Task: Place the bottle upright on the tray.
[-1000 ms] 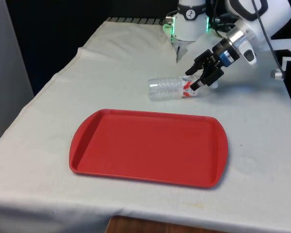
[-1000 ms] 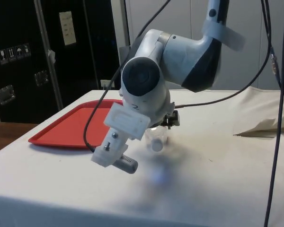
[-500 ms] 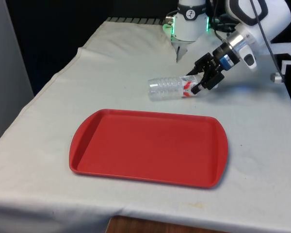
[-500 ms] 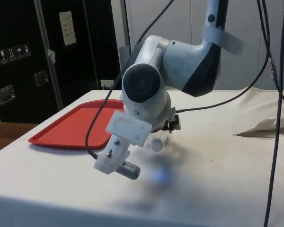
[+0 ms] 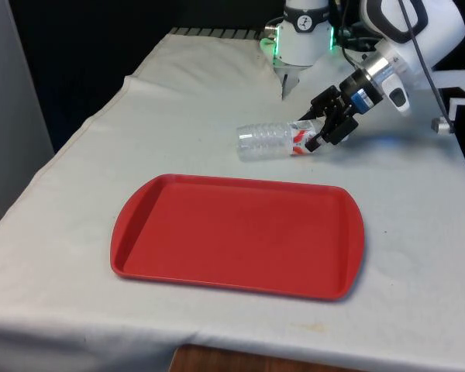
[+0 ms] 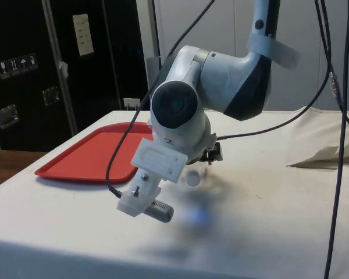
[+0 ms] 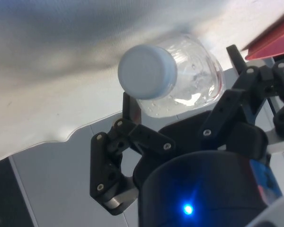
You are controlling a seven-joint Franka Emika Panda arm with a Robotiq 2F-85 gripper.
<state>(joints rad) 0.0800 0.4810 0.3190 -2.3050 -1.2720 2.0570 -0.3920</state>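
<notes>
My gripper grabs the bottle (image 5: 271,140) around its label (image 5: 314,133) next, to stand it upright on the tray.
A clear plastic bottle (image 5: 271,140) with a red-and-white label lies on its side on the white cloth, just beyond the far edge of the red tray (image 5: 232,183). Its cap points to the front view's right. My gripper (image 5: 307,132) is low at that cap end, open, with one finger on each side of the bottle's shoulder. In the wrist view the pale cap of the bottle (image 7: 146,71) faces the camera between the fingers of the gripper (image 7: 180,74). From the side, the white cap (image 6: 192,178) pokes out past the arm, with the tray (image 6: 87,157) behind it.
The robot's base (image 5: 302,39) stands close behind the bottle. A raised fold of cloth (image 6: 326,154) lies further along the table. The cloth at the front view's left of the tray is bare, and the table's near edge runs just below the tray.
The gripper has shifted a little lower and closer along the bottle's cap end. The bottle and tray have not moved.
</notes>
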